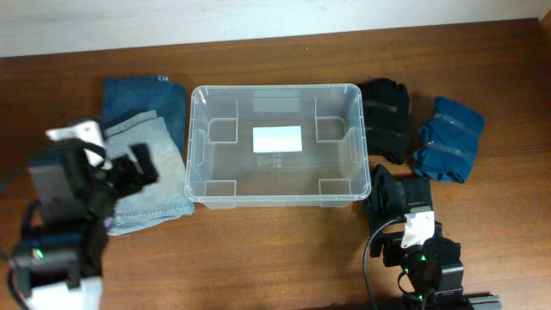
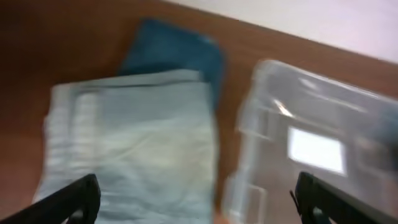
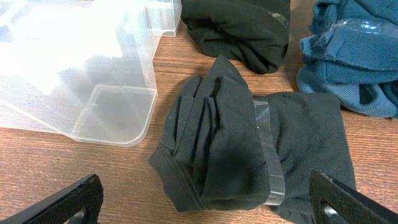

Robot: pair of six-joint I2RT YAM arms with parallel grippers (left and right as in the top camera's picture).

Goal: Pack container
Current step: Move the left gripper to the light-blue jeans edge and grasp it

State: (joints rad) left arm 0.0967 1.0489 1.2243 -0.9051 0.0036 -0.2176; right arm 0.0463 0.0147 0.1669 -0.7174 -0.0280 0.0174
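The left gripper picks up the light blue jeans (image 1: 157, 179) by their edge next, to pack the clear plastic container (image 1: 274, 194).
The clear plastic container (image 1: 274, 194) sits mid-table, empty, with a white label (image 1: 277, 139) on its bottom. It also shows in the left wrist view (image 2: 311, 112) and the right wrist view (image 3: 118, 118). My left gripper (image 2: 199, 202) is open above folded light blue jeans (image 1: 142, 176) (image 2: 130, 137) left of the container. My right gripper (image 3: 211, 202) is open, hovering over a taped black garment bundle (image 3: 249, 149) (image 1: 392, 194) by the container's front right corner.
Dark blue jeans (image 1: 146, 99) (image 2: 174, 53) lie under the light ones. A second black bundle (image 1: 385, 116) (image 3: 239, 28) and a teal blue bundle (image 1: 449, 138) (image 3: 351, 53) lie right of the container. The table's far edge meets a white wall.
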